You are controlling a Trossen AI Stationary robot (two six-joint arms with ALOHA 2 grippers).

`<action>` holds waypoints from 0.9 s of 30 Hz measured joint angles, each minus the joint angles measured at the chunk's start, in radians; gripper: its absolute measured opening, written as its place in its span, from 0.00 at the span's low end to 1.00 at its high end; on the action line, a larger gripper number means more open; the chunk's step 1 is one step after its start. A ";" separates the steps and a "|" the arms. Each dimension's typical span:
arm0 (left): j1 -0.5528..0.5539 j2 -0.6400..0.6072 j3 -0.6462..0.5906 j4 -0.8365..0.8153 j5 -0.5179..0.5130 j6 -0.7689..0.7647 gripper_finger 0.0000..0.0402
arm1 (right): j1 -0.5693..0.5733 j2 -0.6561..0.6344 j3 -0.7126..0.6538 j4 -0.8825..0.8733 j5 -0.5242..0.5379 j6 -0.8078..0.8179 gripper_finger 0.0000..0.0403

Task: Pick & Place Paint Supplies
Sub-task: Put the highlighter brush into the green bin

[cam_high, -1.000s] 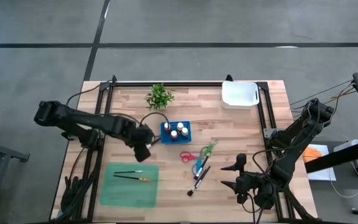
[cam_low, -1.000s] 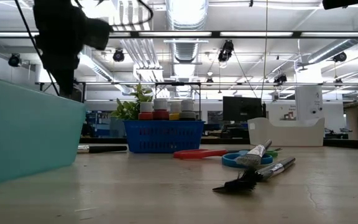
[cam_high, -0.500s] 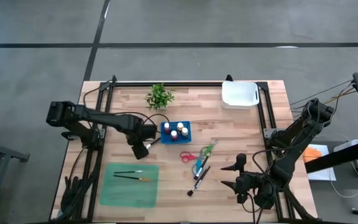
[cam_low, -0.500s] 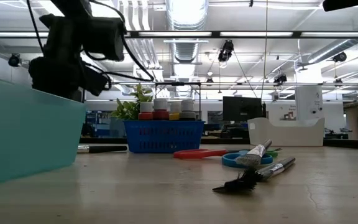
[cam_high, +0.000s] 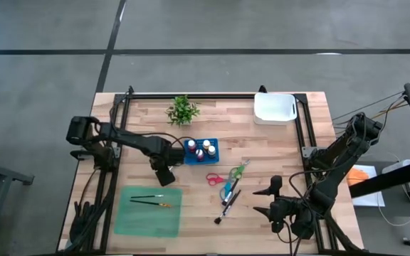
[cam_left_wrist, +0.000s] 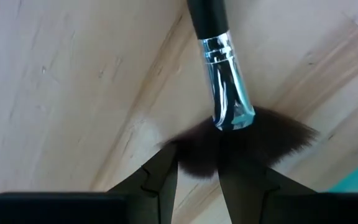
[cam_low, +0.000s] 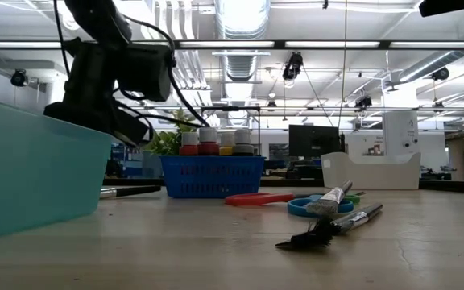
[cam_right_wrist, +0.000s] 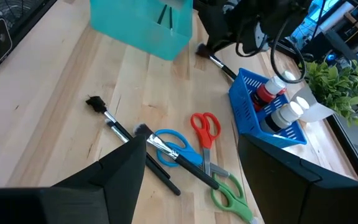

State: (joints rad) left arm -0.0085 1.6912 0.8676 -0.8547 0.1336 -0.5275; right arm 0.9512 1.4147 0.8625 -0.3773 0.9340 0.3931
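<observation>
My left gripper should close on the fan brush now. Both fingers reach down around the fan brush's dark bristles just past its silver ferrule point(cam_left_wrist: 230, 90), so they would hold the fan brush.
A fan brush point(cam_left_wrist: 225, 93) with a black handle and silver ferrule lies on the wood just left of the blue basket point(cam_high: 201, 150) of paint bottles. My left gripper point(cam_left_wrist: 197, 180) points down over its dark bristles point(cam_left_wrist: 247, 140), open, one finger on each side of them. Red scissors point(cam_high: 216, 178), blue scissors point(cam_high: 228, 190), green scissors point(cam_high: 239, 171) and three brushes point(cam_high: 228, 206) lie mid-table. My right gripper point(cam_high: 269, 199) waits open at the near right. My left gripper comes from above, pointing down, with its fingertips point(cam_left_wrist: 166, 163) at the fan bristles, at the brush's head end. The brush lies flat on the table. Whether the fingers touch the bristles I cannot tell.
A teal tray point(cam_high: 148, 210) holding two thin brushes sits near the front left. A white bin point(cam_high: 274, 108) stands at the far right and a small green plant point(cam_high: 183, 110) at the far middle. Black frame rails run along both table sides.
My left gripper has come down toward the table beside the blue basket, onto the fan brush's head, and has tipped until it points straight down. The brush and the other supplies have stayed where they were.
</observation>
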 joint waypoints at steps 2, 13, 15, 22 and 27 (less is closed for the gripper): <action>-0.002 0.015 0.002 -0.004 0.002 -0.004 0.30 | 0.000 0.000 -0.001 0.000 0.000 0.000 0.63; -0.004 0.021 0.002 -0.014 -0.019 -0.015 0.03 | 0.000 0.000 -0.001 0.001 0.000 0.000 0.63; -0.004 0.020 0.002 -0.014 -0.020 -0.014 0.02 | 0.000 0.000 -0.001 0.002 0.000 0.000 0.63; -0.004 -0.060 -0.010 -0.068 -0.085 -0.019 0.01 | 0.000 0.000 -0.001 0.004 0.000 0.000 0.63; -0.007 -0.183 -0.008 -0.165 -0.124 -0.059 0.00 | 0.000 0.001 -0.001 0.009 0.000 0.000 0.63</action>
State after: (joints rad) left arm -0.0154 1.5084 0.8600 -1.0194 0.0094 -0.5862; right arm 0.9512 1.4155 0.8616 -0.3679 0.9344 0.3935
